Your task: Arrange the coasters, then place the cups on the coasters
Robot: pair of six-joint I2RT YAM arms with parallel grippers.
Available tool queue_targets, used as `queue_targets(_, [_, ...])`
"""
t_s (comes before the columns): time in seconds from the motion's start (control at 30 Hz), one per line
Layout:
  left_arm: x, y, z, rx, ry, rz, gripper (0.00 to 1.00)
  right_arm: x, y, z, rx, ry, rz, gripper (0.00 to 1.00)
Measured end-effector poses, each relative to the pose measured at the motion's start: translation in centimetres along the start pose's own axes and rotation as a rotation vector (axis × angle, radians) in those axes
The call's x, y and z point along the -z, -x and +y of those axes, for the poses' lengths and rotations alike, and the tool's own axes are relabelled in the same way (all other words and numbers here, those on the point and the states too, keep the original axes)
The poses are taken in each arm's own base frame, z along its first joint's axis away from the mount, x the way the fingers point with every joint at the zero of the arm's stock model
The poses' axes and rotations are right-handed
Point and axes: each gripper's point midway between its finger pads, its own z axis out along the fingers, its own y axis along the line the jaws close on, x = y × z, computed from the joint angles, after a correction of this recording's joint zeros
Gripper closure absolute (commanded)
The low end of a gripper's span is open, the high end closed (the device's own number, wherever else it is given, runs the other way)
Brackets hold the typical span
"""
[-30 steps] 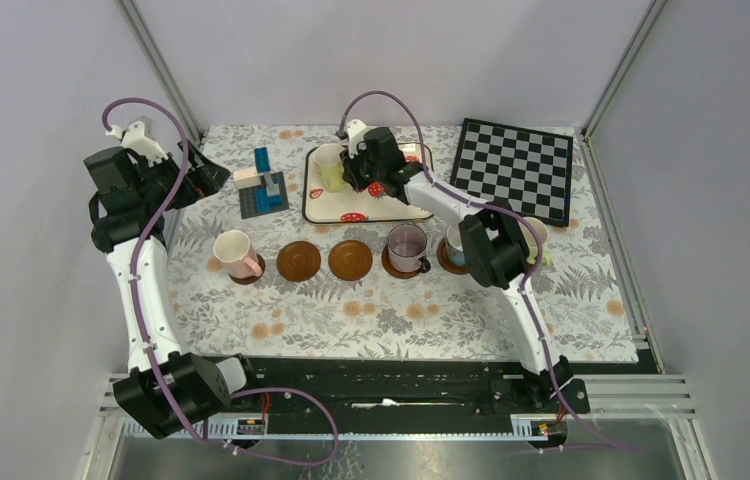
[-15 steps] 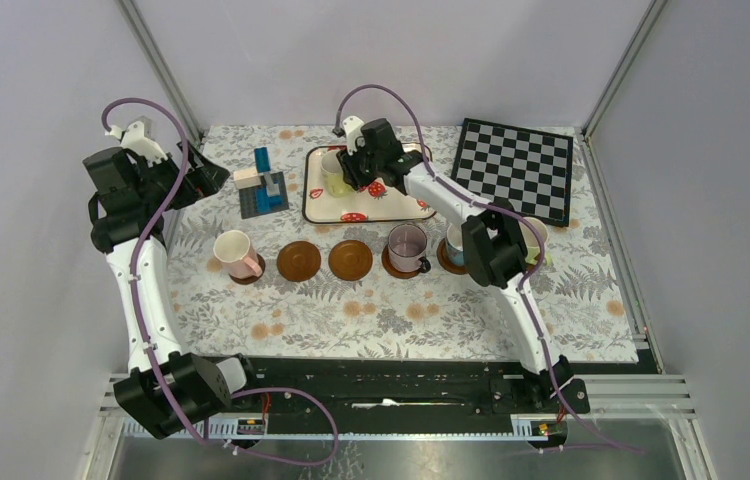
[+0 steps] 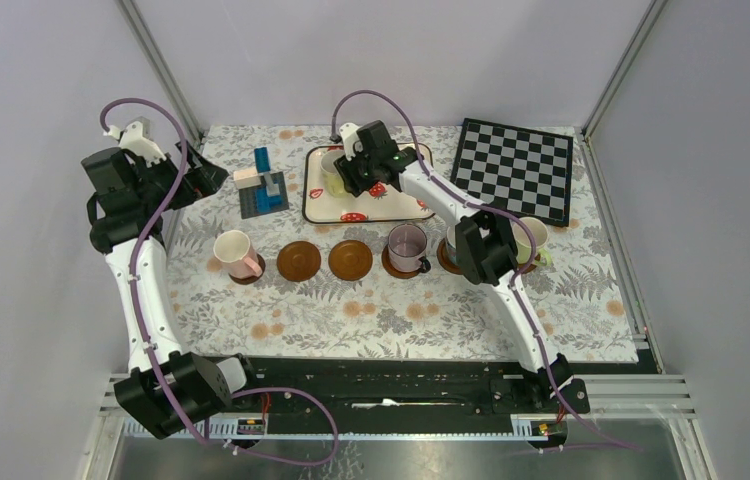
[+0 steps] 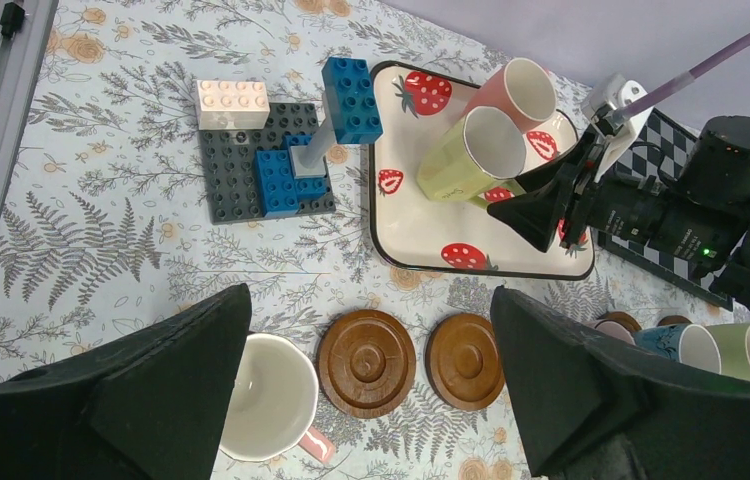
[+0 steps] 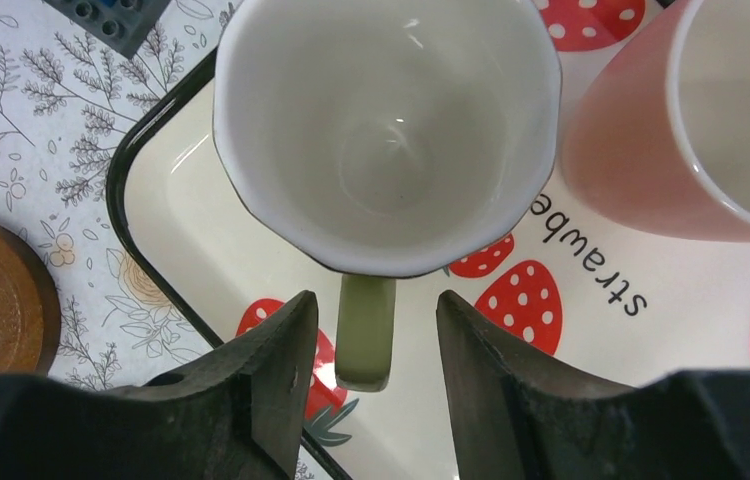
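Note:
The robot's right gripper should next take hold of the yellow-green cup (image 5: 391,130) by its handle (image 5: 365,335), so the bottom of the cup stays free to stand on a bare coaster.
A yellow-green cup (image 5: 391,130) stands on the strawberry tray (image 5: 181,210) beside a pink cup (image 5: 641,150). My right gripper (image 5: 376,300) is open, one finger on each side of the yellow-green cup's handle (image 5: 366,340), with a gap on both sides. In the top view the right gripper (image 3: 353,180) hangs over the tray (image 3: 351,208). In front of it lies the row: a pale pink cup (image 3: 234,252) on a coaster, two bare coasters (image 3: 299,260) (image 3: 351,259), a mauve cup (image 3: 407,246) on a coaster, a light blue cup (image 3: 452,240) and a green cup (image 3: 531,238). My left gripper (image 3: 201,175) is open at the far left.
A brick model on a dark baseplate (image 3: 263,188) stands left of the tray. A black-and-white chessboard (image 3: 513,170) lies at the back right. The right arm's elbow (image 3: 481,250) hangs over the light blue cup. Walls close the table on three sides.
The right gripper has stayed over the tray at the yellow-green cup, and its jaws have spread apart. The left arm has not moved.

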Motion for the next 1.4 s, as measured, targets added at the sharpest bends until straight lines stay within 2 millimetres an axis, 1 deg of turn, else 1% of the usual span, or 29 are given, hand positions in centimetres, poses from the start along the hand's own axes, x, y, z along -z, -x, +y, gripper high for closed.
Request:
queue_targets(0.1, [0.0,0.0,0.0,0.001,-0.003,0.000,0.01,-0.1,-0.4,0.0,0.001,0.002,0.011,0.47])
queue_targets(0.23, [-0.2,-0.6,0.2,0.012,-0.006,0.016,0.01,-0.9,-0.4,-0.2,0.007,0.000,0.013,0.53])
queue_targets(0.33, [-0.2,-0.7,0.2,0.013,-0.008,0.017,0.01,-1.4,-0.7,-0.3,0.007,-0.002,0.018,0.63])
queue_targets(0.4, [-0.2,-0.7,0.2,0.013,-0.007,0.016,0.01,-1.5,-0.8,-0.3,0.007,-0.001,0.021,0.67])
queue_targets(0.5, [-0.2,-0.7,0.3,0.013,-0.007,0.016,0.01,-1.5,-0.8,-0.3,0.008,0.000,0.020,0.70])
queue_targets(0.6, [-0.2,-0.7,0.2,0.013,-0.008,0.016,0.01,-1.5,-0.8,-0.2,0.005,0.006,0.019,0.86])
queue_targets(0.67, [-0.3,-0.7,0.3,0.014,-0.009,0.017,0.01,-1.5,-0.8,-0.1,-0.004,0.007,0.019,1.00])
queue_targets(0.8, [-0.3,-1.1,0.3,0.024,-0.012,0.025,0.01,-1.2,-0.8,0.0,-0.018,0.007,0.021,1.00])
queue_targets(1.0, [-0.2,-1.2,0.3,0.019,-0.014,0.027,0.01,0.2,-0.5,0.4,-0.061,0.007,0.027,1.00])
queue_targets(1.1, [-0.1,-1.2,-0.1,0.013,-0.029,0.024,0.01,1.5,0.7,0.8,-0.079,0.007,0.007,1.00])
queue_targets(1.27, [0.3,-1.7,-0.5,0.011,-0.047,0.030,0.01,4.8,3.4,2.1,-0.097,0.014,-0.026,1.00])
queue_targets(1.37, [0.4,-2.4,-0.5,0.013,-0.049,0.042,0.01,6.7,4.9,4.2,-0.080,0.032,-0.047,1.00])
queue_targets(1.4, [0.5,-2.7,-0.4,0.013,-0.048,0.047,0.01,7.4,5.3,5.3,-0.070,0.040,-0.051,1.00])
